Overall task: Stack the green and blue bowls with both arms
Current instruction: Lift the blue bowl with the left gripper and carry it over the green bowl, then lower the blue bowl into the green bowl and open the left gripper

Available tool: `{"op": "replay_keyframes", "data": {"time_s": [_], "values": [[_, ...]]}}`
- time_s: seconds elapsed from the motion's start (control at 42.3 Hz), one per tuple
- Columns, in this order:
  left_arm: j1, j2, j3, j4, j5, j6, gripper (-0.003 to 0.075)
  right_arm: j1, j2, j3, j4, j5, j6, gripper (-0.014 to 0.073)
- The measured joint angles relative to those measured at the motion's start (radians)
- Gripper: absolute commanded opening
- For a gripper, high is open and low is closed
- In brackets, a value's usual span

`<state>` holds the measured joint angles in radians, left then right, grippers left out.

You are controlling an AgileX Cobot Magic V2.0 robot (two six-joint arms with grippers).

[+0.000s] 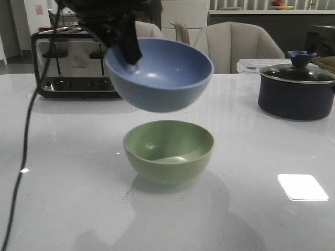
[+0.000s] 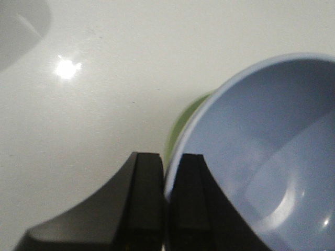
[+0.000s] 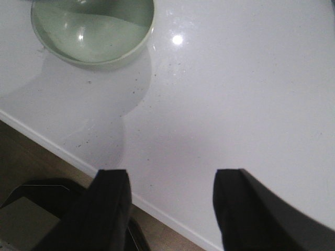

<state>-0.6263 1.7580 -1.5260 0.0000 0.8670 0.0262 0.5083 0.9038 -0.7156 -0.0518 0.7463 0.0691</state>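
Note:
I should keep holding the blue bowl with my left gripper until the bowl is lower, because the blue bowl's base (image 1: 162, 109) is still above the green bowl's rim (image 1: 168, 124).
The dusty blue bowl (image 1: 159, 73) hangs tilted in the air, held by its left rim in my left gripper (image 1: 128, 47). Right below it the pale green bowl (image 1: 168, 149) sits upright on the white table. In the left wrist view my left gripper (image 2: 166, 162) is shut on the blue bowl's (image 2: 267, 151) rim, one finger inside and one outside, with a sliver of the green bowl (image 2: 180, 125) under it. My right gripper (image 3: 170, 178) is open and empty over the table's front edge; the green bowl (image 3: 91, 29) lies apart from it.
A dark lidded pot (image 1: 296, 89) stands at the back right. A chrome toaster (image 1: 73, 65) stands at the back left. A black cable (image 1: 23, 157) hangs down the left side. Chairs stand behind the table (image 1: 272, 151).

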Motion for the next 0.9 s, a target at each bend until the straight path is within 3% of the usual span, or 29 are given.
{"op": "replay_keyframes", "data": {"time_s": [0.237, 0.331, 0.402, 0.497, 0.591, 0.899], "values": [[-0.025, 0.119, 0.0, 0.0, -0.057, 0.002, 0.0104, 0.0, 0.0, 0.0, 0.0, 0.0, 0.0, 0.0472], [-0.025, 0.15, 0.0, 0.0, -0.087, 0.002, 0.0146, 0.0, 0.0, 0.0, 0.0, 0.0, 0.0, 0.0472], [-0.025, 0.166, 0.0, 0.0, -0.101, 0.002, 0.023, 0.0, 0.0, 0.0, 0.0, 0.0, 0.0, 0.0472], [-0.025, 0.175, 0.0, 0.0, -0.107, 0.002, 0.0412, 0.0, 0.0, 0.0, 0.0, 0.0, 0.0, 0.0472], [-0.025, 0.175, -0.002, 0.0, -0.107, 0.003, 0.0544, 0.0, 0.0, 0.0, 0.0, 0.0, 0.0, 0.0472], [-0.025, 0.068, -0.002, 0.0, -0.059, 0.003, 0.0541, 0.0, 0.0, 0.0, 0.0, 0.0, 0.0, 0.0472]]}}
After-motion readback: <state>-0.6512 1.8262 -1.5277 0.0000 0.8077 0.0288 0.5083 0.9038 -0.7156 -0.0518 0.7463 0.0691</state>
